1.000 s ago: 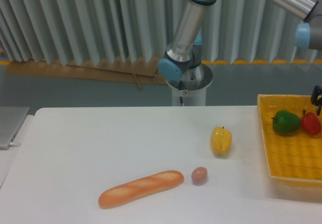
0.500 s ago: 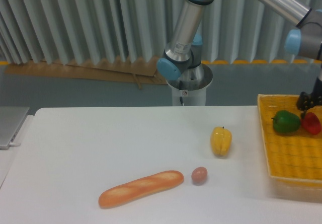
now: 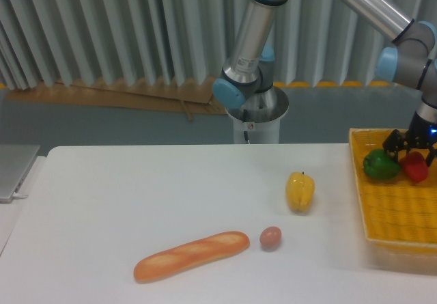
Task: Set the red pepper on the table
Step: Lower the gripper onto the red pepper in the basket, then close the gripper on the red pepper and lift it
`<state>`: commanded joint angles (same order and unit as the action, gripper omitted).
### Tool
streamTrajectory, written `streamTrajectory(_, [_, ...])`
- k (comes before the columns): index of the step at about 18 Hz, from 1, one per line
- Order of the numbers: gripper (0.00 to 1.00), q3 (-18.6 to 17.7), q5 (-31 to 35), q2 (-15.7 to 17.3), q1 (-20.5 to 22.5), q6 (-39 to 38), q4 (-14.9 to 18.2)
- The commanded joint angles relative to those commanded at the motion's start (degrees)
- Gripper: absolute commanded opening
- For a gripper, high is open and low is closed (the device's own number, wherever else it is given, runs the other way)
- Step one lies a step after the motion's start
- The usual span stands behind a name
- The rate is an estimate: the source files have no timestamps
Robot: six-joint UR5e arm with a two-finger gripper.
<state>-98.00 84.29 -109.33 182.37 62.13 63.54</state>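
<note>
I need to set the red pepper on the white table, so next I need to grab it by the rounded sides of the red pepper.
The red pepper lies in the yellow woven basket at the right edge of the white table, touching the green pepper on its left. My gripper has come down over the red pepper, its dark fingers spread on either side of the pepper's top. The jaws look open around it, and the pepper still rests in the basket. The left finger sits between the red and green peppers.
A yellow pepper stands on the table left of the basket. A small brown egg and a long baguette lie near the front. The arm's base is behind the table. A grey object sits at the far left.
The gripper has moved left and down into the basket over the red pepper. The green and red peppers have shifted slightly to the left.
</note>
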Motion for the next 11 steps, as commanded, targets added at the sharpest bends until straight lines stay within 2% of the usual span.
streamTrajectory(11, [1.0, 2.1, -0.1, -1.5, -0.4, 1.3, -0.1])
